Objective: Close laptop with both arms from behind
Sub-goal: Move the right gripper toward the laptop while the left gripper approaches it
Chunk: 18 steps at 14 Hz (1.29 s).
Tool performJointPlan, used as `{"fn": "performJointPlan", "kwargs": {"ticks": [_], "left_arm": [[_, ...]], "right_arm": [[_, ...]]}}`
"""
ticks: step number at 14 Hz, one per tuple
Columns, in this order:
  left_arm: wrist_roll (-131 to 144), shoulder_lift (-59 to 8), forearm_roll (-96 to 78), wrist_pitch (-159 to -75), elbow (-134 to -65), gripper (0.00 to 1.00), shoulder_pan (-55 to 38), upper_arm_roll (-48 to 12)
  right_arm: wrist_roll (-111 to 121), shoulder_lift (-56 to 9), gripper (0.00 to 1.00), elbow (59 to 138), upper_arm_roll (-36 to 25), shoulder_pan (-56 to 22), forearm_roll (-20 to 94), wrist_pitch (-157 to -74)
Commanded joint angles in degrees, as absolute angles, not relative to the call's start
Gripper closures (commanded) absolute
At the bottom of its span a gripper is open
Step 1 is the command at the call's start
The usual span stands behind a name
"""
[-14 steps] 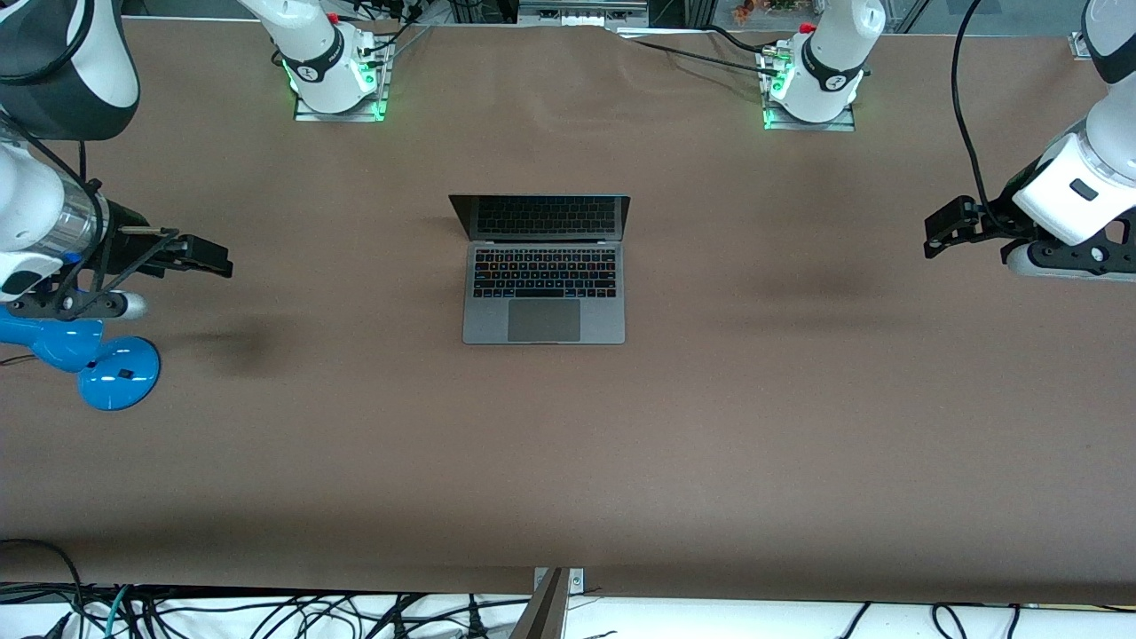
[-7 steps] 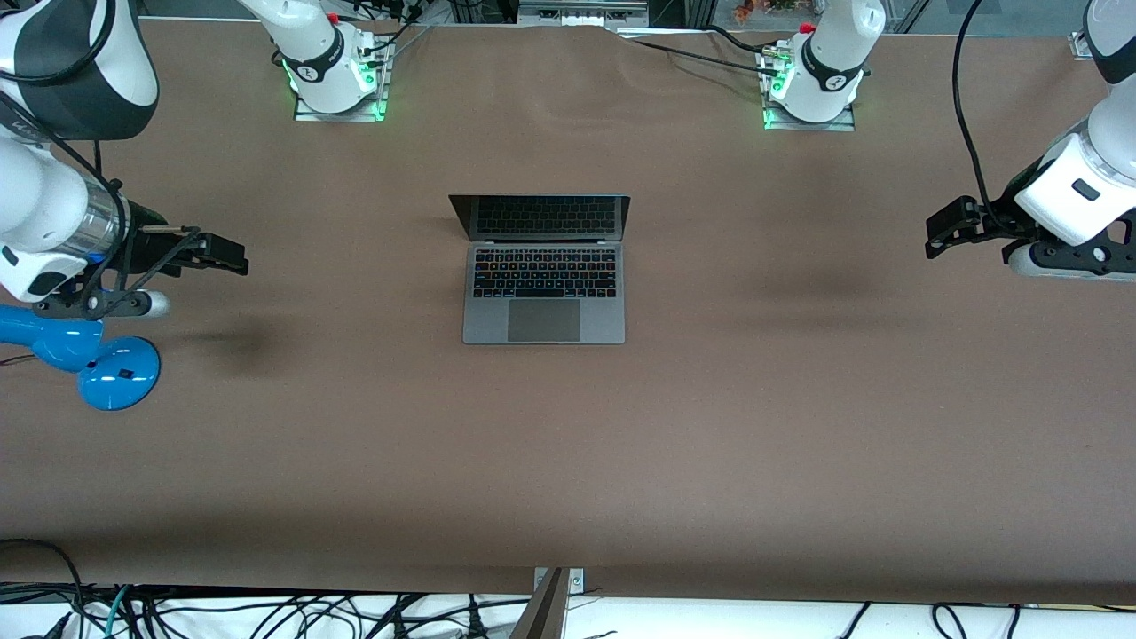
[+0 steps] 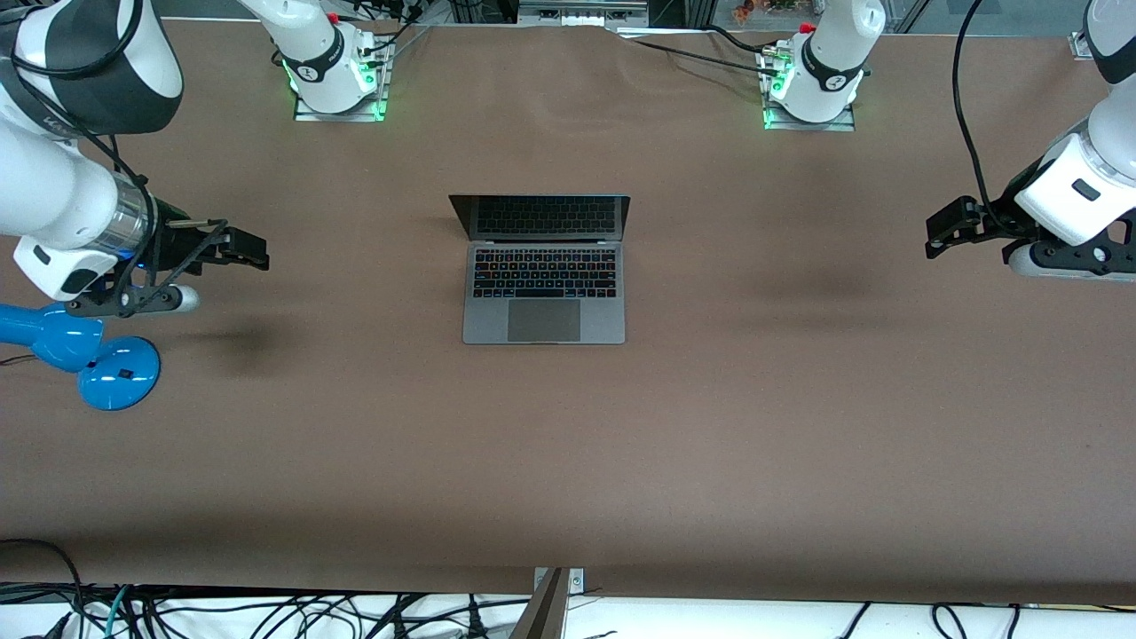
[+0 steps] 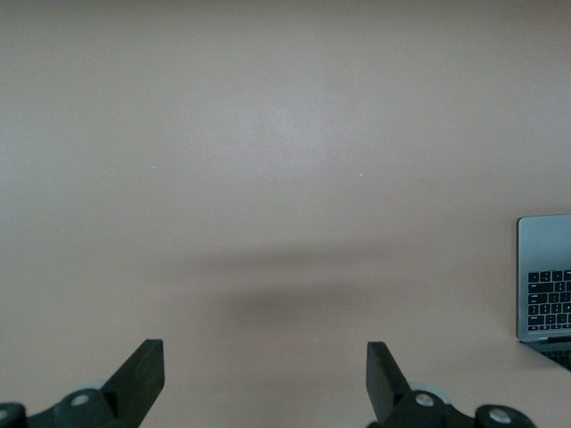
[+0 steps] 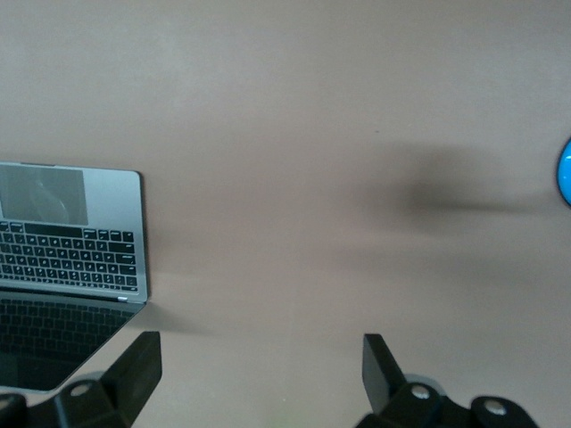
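Note:
The left gripper should next help shut the screen over the laptop's keyboard (image 3: 544,273), so it should push the laptop lid (image 3: 625,217) from behind with its fingers closed.
The space-grey laptop (image 3: 543,293) lies open in the middle of the brown table, its dark screen (image 3: 541,217) upright on the side toward the arm bases. My right gripper (image 3: 248,248) is open and empty, above the table toward the right arm's end, well apart from the laptop. My left gripper (image 3: 942,232) is open and empty, above the table toward the left arm's end. The laptop shows at the edge of the left wrist view (image 4: 546,276) and in the right wrist view (image 5: 71,241). Both wrist views show open fingers (image 4: 143,374) (image 5: 134,366) over bare table.
A blue stand (image 3: 98,355) sits on the table under the right arm, nearer the front camera than the right gripper. The arm bases (image 3: 337,80) (image 3: 809,89) stand along the table's edge. Cables hang past the table's near edge (image 3: 266,612).
My right arm has moved toward the laptop along the table. The left gripper has barely shifted. The laptop has not moved.

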State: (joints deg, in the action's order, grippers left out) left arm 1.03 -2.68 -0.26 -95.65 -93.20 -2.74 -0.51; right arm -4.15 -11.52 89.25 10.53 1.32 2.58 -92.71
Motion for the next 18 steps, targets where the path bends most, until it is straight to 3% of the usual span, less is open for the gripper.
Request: {"fn": "performJointPlan", "kwargs": {"ticks": [1, 5, 8, 12, 13, 18], "left_arm": [[0.97, -2.81, -0.09, -95.54, -92.29, 0.0, -2.72, -0.44], [1.14, -5.09, -0.35, -95.71, -92.2, 0.0, -3.34, -0.53], [1.14, -7.2, -0.26, -97.02, -92.2, 0.0, -5.09, -0.53], [1.32, -8.52, -0.35, -97.73, -92.28, 0.0, -6.85, -0.61], [1.49, -8.96, -0.44, -97.73, -92.37, 0.0, -7.38, -0.62], [8.34, -9.58, -1.05, -96.25, -93.34, 0.01, -8.35, -5.97]], "right_arm": [[-5.7, -11.51, 0.0, 89.82, 15.71, 2.02, 3.34, -91.06], [-22.81, -13.7, 0.0, 89.82, 25.29, 1.5, 3.43, -91.41], [-30.21, -15.03, 0.01, 89.82, 28.82, 0.7, 3.6, -91.14], [-36.11, -17.05, 0.45, 90.09, 31.29, 0.35, 10.25, -89.74], [-36.91, -17.49, 0.51, 90.44, 31.38, 0.18, 12.72, -89.04], [-36.21, -19.5, 0.6, 91.23, 31.9, -1.23, 16.16, -84.3]]}}
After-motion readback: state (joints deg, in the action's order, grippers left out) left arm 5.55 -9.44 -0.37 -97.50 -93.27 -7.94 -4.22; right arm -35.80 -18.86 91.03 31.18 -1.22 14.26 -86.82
